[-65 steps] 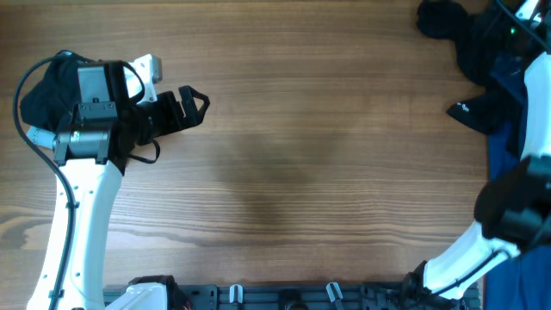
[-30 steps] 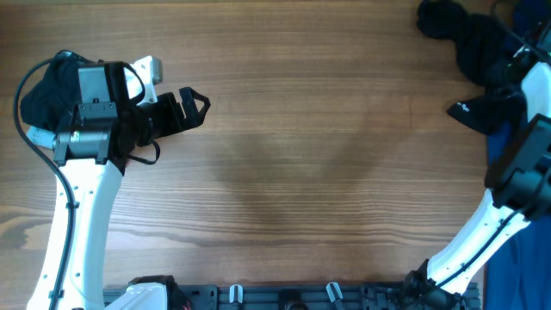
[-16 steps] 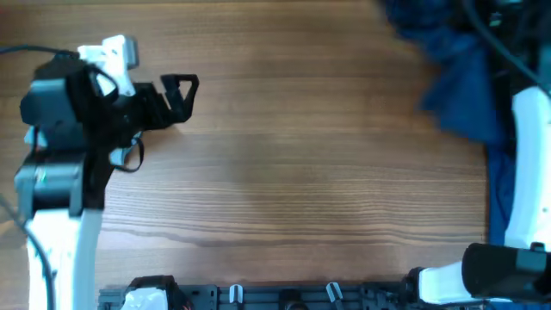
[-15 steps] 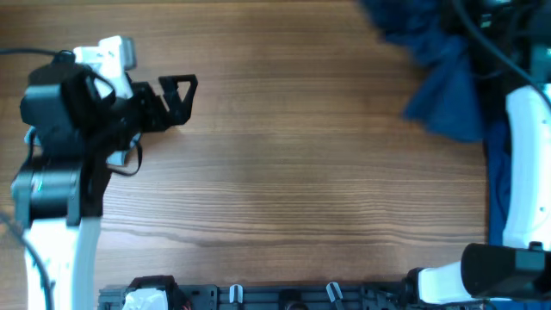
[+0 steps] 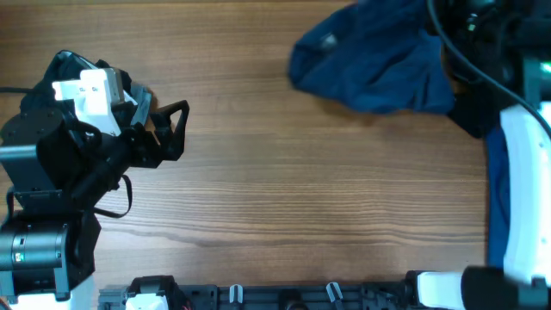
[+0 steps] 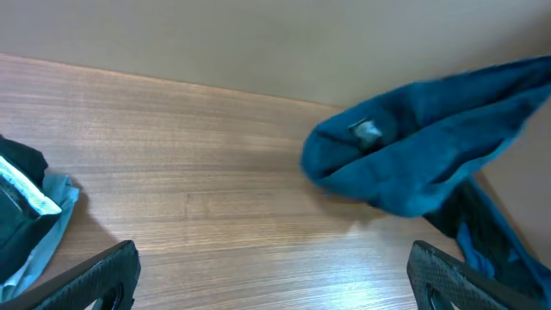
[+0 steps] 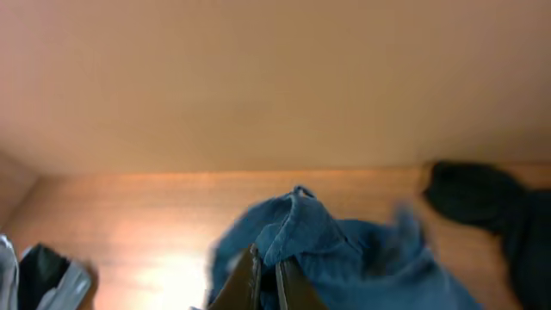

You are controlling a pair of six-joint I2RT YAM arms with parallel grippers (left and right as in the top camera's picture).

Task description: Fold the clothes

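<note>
My left gripper will next grab the blue garment's free edge (image 5: 303,62) (image 6: 323,153) near the pale patch, apart from where my right gripper holds it, to spread the garment for folding.
The clothes here are chiefly a dark teal-blue garment (image 5: 370,60) bunched at the table's far right, part of it lifted. In the right wrist view my right gripper (image 7: 269,277) is shut on a fold of this blue cloth (image 7: 344,250), which hangs round the closed fingers. My left gripper (image 5: 179,129) stands open at the left of the table, well apart from the garment. Its two fingertips (image 6: 95,277) sit wide at the bottom corners of the left wrist view, with only bare wood between them and the blue garment (image 6: 413,164) ahead.
A black garment (image 5: 469,112) lies at the right edge, also seen in the right wrist view (image 7: 491,207). A brighter blue cloth (image 5: 495,198) hangs along the right side. A black and pale-blue piece (image 6: 26,224) lies by the left arm. The wooden table (image 5: 284,189) spans the middle.
The right arm has pulled the blue garment leftward from the far right corner over the table. The left arm has moved up; its gripper stays open.
</note>
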